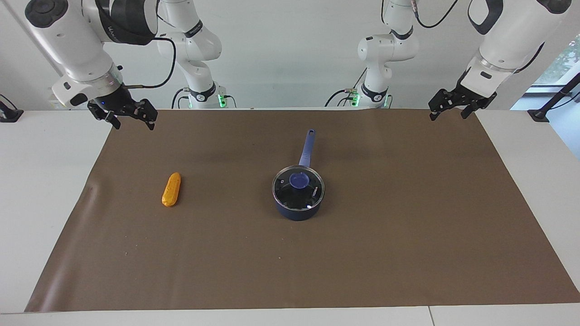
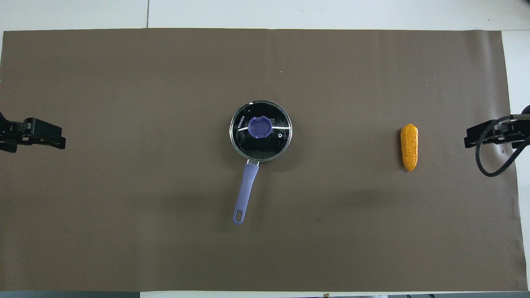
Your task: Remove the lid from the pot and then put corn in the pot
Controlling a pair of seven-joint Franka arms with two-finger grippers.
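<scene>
The left gripper grabs the lid by its narrow blue knob (image 2: 259,127) next, since the glass disc spreads as wide as the pot.
The dark blue pot (image 1: 297,212) stands mid-table, its long handle (image 2: 247,186) pointing toward the robots. The glass lid (image 1: 299,180) with a blue knob (image 2: 260,127) sits closed on the pot. The orange-yellow corn (image 1: 171,189) (image 2: 409,147) lies flat toward the right arm's end of the table, well apart from the pot. My right gripper (image 1: 131,118) (image 2: 470,138) hangs open and holding nothing over the middle of the mat's side edge at that end. My left gripper (image 1: 448,112) (image 2: 60,140) hangs open and holding nothing over the middle of the mat's side edge at the left arm's end.
A brown paper mat (image 1: 408,235) covers most of the white table (image 1: 41,190). Only the pot and the corn rest on it. A black cable (image 2: 486,163) loops down beside the right gripper.
</scene>
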